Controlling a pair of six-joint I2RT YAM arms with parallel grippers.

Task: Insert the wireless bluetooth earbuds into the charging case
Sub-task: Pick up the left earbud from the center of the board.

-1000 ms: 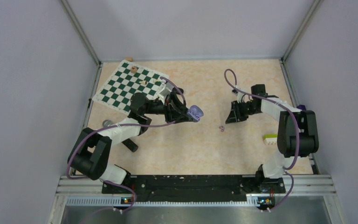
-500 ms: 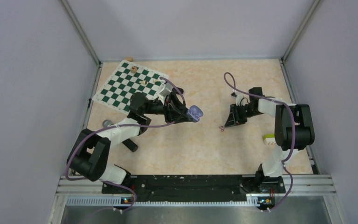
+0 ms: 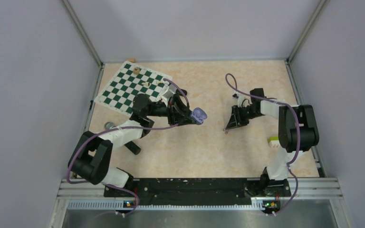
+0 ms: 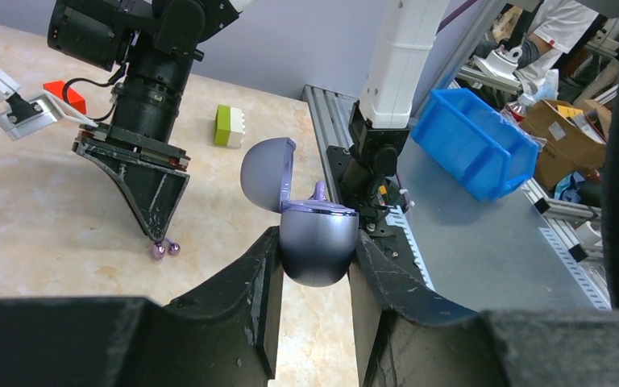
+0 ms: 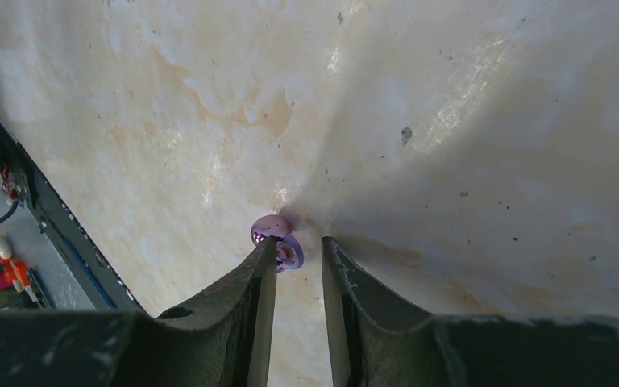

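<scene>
The purple earbud's rounded ends should stay free to enter the case [image 4: 316, 239], so my right gripper needs to pinch the earbud by its curved band [image 4: 168, 241] next.
My left gripper [image 3: 194, 117] is shut on a purple oval charging case [image 4: 316, 239], held above the table with its lid [image 4: 264, 172] open. A small purple stem [image 4: 319, 191] stands up inside the case. My right gripper [image 3: 227, 127] points down at the table, its jaws a narrow gap apart. One pale purple earbud with two rounded ends lies at its fingertips. In the right wrist view an earbud [image 5: 271, 230] touches the tip of the left finger [image 5: 263, 266] and is partly inside the gap of the gripper [image 5: 298, 246].
A green-and-white chessboard [image 3: 132, 86] with a few pieces [image 3: 146, 83] lies at the back left. A green-and-white block [image 3: 274, 139] sits near the right arm, also in the left wrist view [image 4: 228, 126]. A red block [image 4: 64, 93] lies beyond it. A black object [image 3: 133, 148] lies by the left arm.
My right gripper has moved left and down onto the single purple earbud, which still shows at its fingertips in the top view. The left arm and the case have not moved.
</scene>
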